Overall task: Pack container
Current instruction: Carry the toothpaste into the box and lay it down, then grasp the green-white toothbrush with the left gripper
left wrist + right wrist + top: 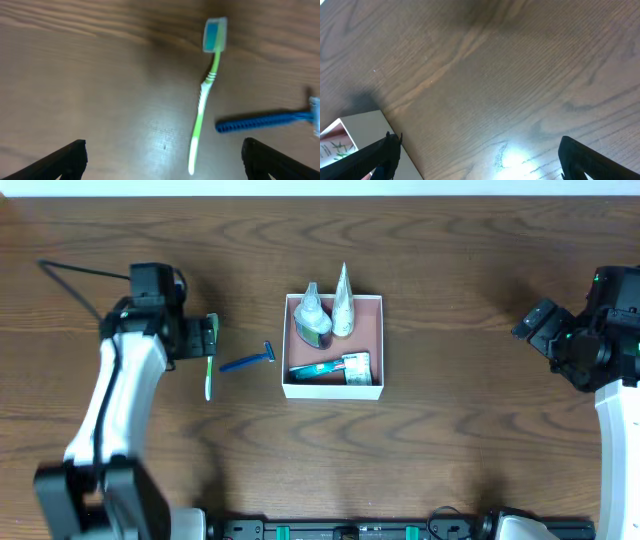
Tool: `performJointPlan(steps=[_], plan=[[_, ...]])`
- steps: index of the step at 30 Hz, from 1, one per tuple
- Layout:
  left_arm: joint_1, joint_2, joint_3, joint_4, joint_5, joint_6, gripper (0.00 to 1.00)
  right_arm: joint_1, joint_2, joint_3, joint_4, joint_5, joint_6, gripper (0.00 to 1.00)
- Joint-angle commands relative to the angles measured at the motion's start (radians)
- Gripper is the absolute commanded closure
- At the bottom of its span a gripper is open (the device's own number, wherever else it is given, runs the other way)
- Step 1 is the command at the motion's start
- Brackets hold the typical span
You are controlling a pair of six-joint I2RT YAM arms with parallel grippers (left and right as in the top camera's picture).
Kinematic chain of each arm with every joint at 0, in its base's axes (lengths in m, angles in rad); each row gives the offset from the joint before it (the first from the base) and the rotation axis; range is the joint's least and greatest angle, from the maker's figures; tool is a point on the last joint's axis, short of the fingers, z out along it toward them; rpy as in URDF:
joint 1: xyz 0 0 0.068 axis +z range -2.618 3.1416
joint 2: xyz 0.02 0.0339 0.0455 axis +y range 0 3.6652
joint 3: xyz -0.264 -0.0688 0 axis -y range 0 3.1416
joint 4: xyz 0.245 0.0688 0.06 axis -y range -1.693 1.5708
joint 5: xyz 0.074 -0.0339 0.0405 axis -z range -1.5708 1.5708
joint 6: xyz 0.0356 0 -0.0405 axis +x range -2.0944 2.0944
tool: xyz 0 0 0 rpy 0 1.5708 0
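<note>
The green toothbrush (209, 364) will lie flat inside the container, so my left gripper will grab it next across its handle near the middle.
The container (334, 388) is a square white box with a pink inside at the table's middle. It holds a clear bottle (311, 319), a silver tube (342, 302) and a flat toothpaste box (332, 367). A corner of the container shows in the right wrist view (357, 127). A green toothbrush (209, 364) and a blue razor (248, 360) lie on the table left of it. My left gripper (207, 338) is open and empty above the toothbrush (204, 97), with the razor (267, 121) beside it. My right gripper (533, 326) is open and empty far right of the container.
A black cable (80, 272) runs behind the left arm. The table is dark wood (460, 430).
</note>
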Motion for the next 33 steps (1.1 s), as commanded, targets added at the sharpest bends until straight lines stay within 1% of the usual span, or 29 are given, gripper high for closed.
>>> performJointPlan(steps=[1, 2, 5, 9, 11, 12, 16, 18, 19, 23, 24, 25, 26, 27, 28, 29, 33], plan=[[-0.002, 0.117, -0.002, 0.044, 0.028, 0.044, 0.01, -0.006, 0.002, 0.001, 0.0, 0.0, 0.003, 0.01], [-0.003, 0.147, -0.002, 0.062, 0.04, 0.063, 0.0, -0.006, 0.002, 0.001, 0.0, 0.0, 0.003, 0.01], [-0.003, 0.223, -0.002, 0.109, 0.051, 0.075, 0.04, -0.005, 0.002, 0.001, 0.0, 0.0, 0.003, 0.01], [-0.003, 0.278, -0.002, 0.167, 0.052, 0.074, 0.16, -0.006, 0.002, 0.001, 0.0, 0.0, 0.003, 0.01], [-0.003, 0.296, -0.002, 0.192, 0.052, 0.074, 0.25, -0.006, 0.002, 0.001, 0.0, 0.0, 0.003, 0.01], [-0.003, 0.303, -0.002, 0.201, 0.053, 0.074, 0.27, -0.006, 0.002, 0.001, 0.0, 0.0, 0.003, 0.01], [-0.003, 0.337, -0.002, 0.223, 0.089, 0.074, 0.28, -0.006, 0.002, 0.001, 0.0, 0.0, 0.003, 0.01], [-0.003, 0.35, -0.002, 0.224, 0.093, 0.074, 0.34, -0.006, 0.002, 0.001, 0.0, 0.0, 0.003, 0.01], [-0.003, 0.356, -0.002, 0.223, 0.094, 0.074, 0.35, -0.006, 0.002, 0.001, 0.0, 0.0, 0.003, 0.01], [-0.003, 0.375, -0.002, 0.211, 0.097, 0.074, 0.36, -0.005, 0.002, 0.001, 0.0, 0.0, 0.003, 0.01], [-0.003, 0.376, -0.002, 0.21, 0.097, 0.074, 0.41, -0.006, 0.002, 0.001, 0.0, 0.0, 0.003, 0.01], [-0.003, 0.376, -0.002, 0.208, 0.097, 0.074, 0.51, -0.006, 0.002, 0.001, 0.0, 0.0, 0.003, 0.01], [-0.003, 0.376, -0.002, 0.208, 0.097, 0.073, 0.64, -0.005, 0.002, 0.001, 0.0, 0.0, 0.003, 0.01], [-0.003, 0.375, -0.002, 0.206, 0.097, 0.069, 0.75, -0.006, 0.002, 0.001, 0.0, 0.0, 0.003, 0.01], [-0.004, 0.375, -0.002, 0.201, 0.098, 0.069, 0.89, -0.006, 0.002, 0.001, 0.0, 0.0, 0.003, 0.01], [-0.005, 0.375, -0.002, 0.195, 0.097, 0.069, 0.94, -0.006, 0.002, 0.001, 0.0, 0.0, 0.003, 0.01], [-0.01, 0.36, -0.002, 0.158, 0.097, 0.066, 0.94, -0.006, 0.002, 0.001, 0.0, 0.0, 0.003, 0.01]])
